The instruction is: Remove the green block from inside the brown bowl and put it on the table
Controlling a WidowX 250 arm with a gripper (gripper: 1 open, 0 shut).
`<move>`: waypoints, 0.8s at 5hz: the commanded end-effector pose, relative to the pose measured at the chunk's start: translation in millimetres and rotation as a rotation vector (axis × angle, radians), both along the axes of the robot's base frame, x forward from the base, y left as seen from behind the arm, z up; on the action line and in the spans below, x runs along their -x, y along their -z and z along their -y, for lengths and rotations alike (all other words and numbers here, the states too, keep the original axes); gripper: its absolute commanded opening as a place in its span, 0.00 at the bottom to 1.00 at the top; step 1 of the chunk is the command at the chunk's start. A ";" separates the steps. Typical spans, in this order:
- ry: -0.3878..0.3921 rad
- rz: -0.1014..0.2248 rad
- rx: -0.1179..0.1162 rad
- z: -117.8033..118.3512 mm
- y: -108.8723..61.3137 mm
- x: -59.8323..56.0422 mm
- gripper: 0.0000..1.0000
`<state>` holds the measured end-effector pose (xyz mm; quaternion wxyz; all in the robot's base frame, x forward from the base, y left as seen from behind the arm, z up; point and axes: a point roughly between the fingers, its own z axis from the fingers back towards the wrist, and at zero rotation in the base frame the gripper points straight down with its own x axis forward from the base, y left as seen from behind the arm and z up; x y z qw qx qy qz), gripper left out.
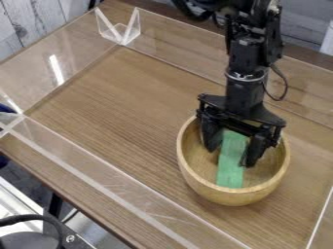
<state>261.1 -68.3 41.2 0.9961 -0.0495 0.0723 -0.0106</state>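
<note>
My gripper's fingers reach down into the brown bowl point(208, 180) around the green block's upper end point(235, 139), so closing now would catch it and it is time to close.
The brown bowl point(208, 180) sits on the table point(117, 107) at the lower right. Inside it the green block point(232, 165) leans lengthwise against the far inner wall, its lower end near the bowl's bottom. My gripper point(239, 144) points straight down into the bowl and stands open. One finger is on each side of the block's upper end, and I cannot tell whether the fingers touch it. The upper end of the block is partly hidden behind the gripper body.
Low clear acrylic walls point(53, 68) run around the table's edges. A clear acrylic bracket point(120, 26) stands at the far left corner. The black arm point(250, 39) rises from the gripper toward the top of the view.
</note>
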 end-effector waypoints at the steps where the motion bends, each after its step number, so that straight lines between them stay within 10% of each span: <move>1: 0.004 0.031 0.012 3.7 -7.5 -4.5 1.00; 2: 0.001 0.029 0.012 3.6 -6.5 -4.9 0.00; 4: -0.003 0.027 0.015 2.4 -9.2 -4.4 0.00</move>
